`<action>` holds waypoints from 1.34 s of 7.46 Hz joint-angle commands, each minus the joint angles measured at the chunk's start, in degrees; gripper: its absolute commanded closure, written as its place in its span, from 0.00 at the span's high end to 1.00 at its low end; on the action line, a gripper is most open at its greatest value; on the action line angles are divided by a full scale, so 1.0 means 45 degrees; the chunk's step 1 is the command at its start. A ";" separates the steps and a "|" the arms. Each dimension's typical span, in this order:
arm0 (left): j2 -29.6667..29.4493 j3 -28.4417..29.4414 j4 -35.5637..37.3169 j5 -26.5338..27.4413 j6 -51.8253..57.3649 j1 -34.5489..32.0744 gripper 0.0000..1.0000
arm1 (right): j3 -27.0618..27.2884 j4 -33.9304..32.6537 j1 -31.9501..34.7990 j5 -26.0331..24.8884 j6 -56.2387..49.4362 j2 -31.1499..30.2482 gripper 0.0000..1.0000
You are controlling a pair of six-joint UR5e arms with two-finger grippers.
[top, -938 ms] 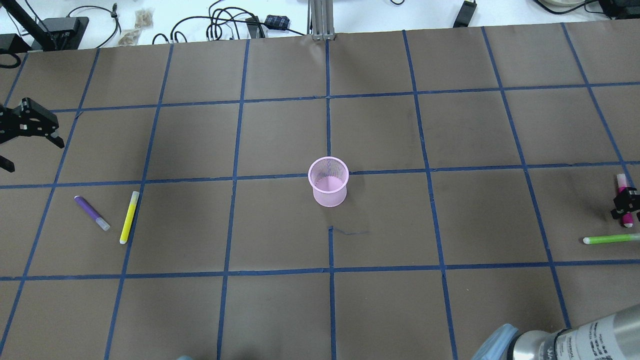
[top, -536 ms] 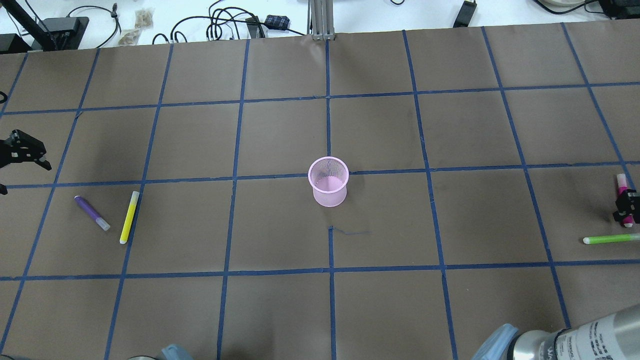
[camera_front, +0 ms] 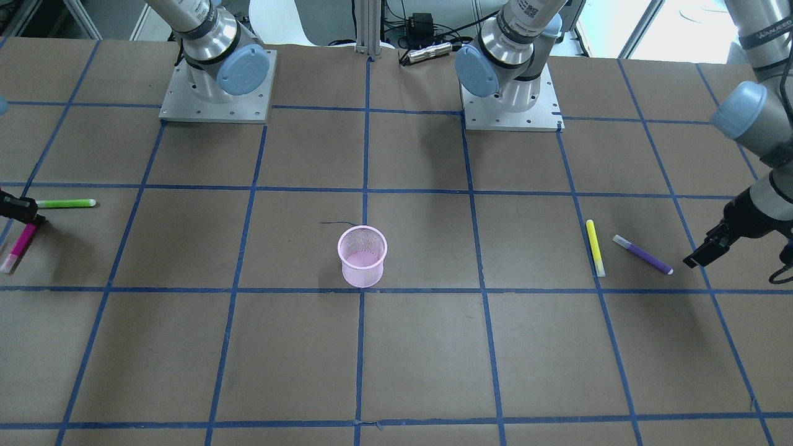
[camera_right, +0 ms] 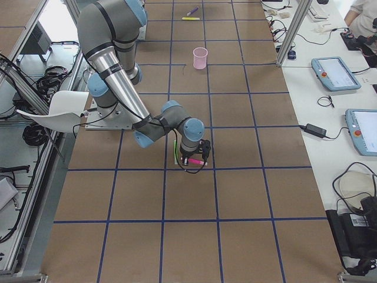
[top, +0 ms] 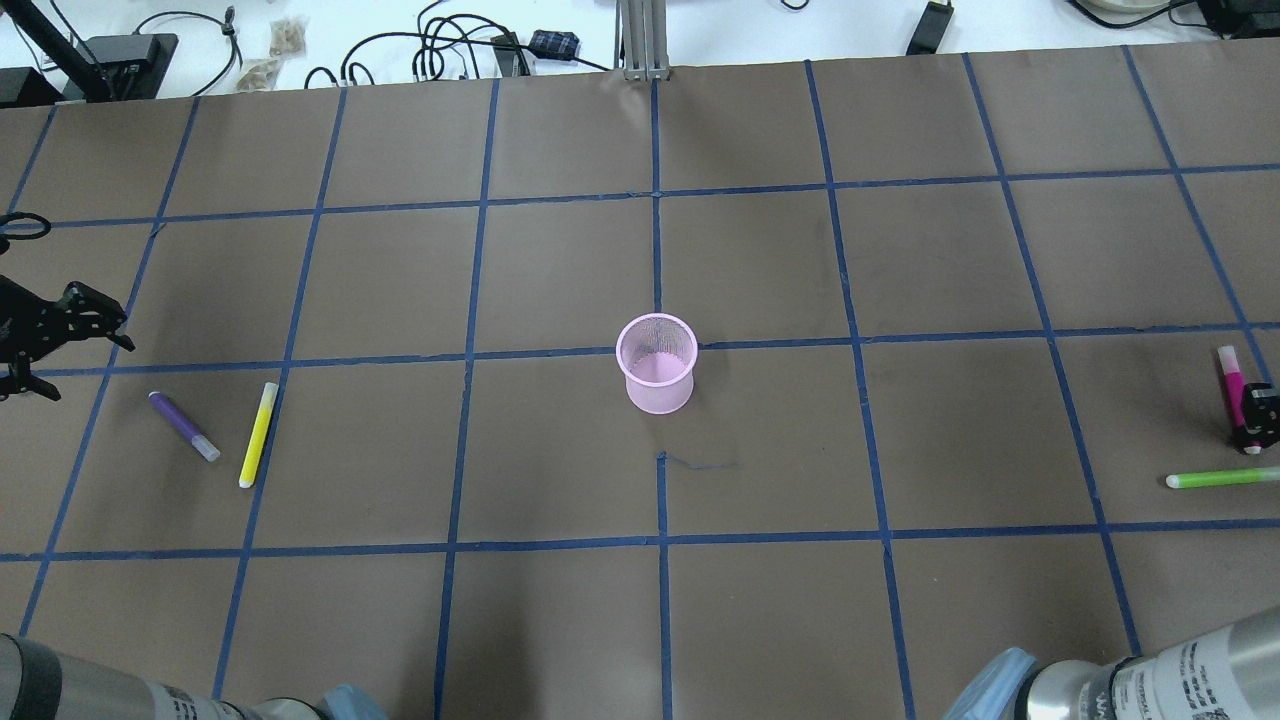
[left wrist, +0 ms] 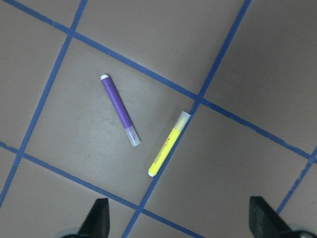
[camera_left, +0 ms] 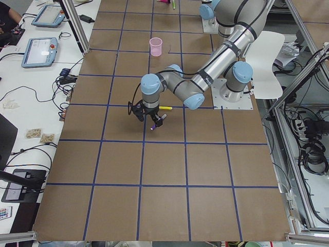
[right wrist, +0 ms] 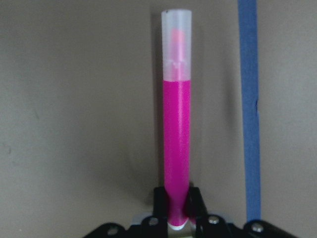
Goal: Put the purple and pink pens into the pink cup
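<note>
I should grab the purple pen's white-tipped end (camera_front: 661,265) with my left gripper. Then the purple pen's clear-end with the cap (camera_front: 621,241) stays free to go into the pink cup first.
The pink mesh cup (top: 656,363) stands upright mid-table, also in the front view (camera_front: 362,256). The purple pen (top: 183,425) lies flat at the left, next to a yellow pen (top: 259,434). My left gripper (top: 85,358) is open and empty, hovering just left of and behind the purple pen; in its wrist view (left wrist: 181,223) the purple pen (left wrist: 120,109) lies ahead between the spread fingertips. My right gripper (top: 1258,415) at the far right edge is shut on the pink pen (top: 1232,375). The right wrist view shows its fingers (right wrist: 159,198) clamping the pen's end (right wrist: 177,144) low over the table.
A green pen (top: 1220,478) lies just in front of the right gripper. The yellow pen (left wrist: 169,144) lies close beside the purple one, along a blue tape line. Cables and boxes sit beyond the table's far edge (top: 450,50). Both arm bases stand at the robot's side (camera_front: 214,93).
My left gripper has moved nearer, down toward the purple pen. My right gripper with the pink pen has shifted slightly, and the pen's free end has swung a little left.
</note>
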 commanded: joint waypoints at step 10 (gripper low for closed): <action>-0.1864 -0.0014 0.0482 -0.0757 -0.0343 0.0000 0.00 | -0.0774 0.4572 1.0552 0.6410 1.5688 -0.3980 0.00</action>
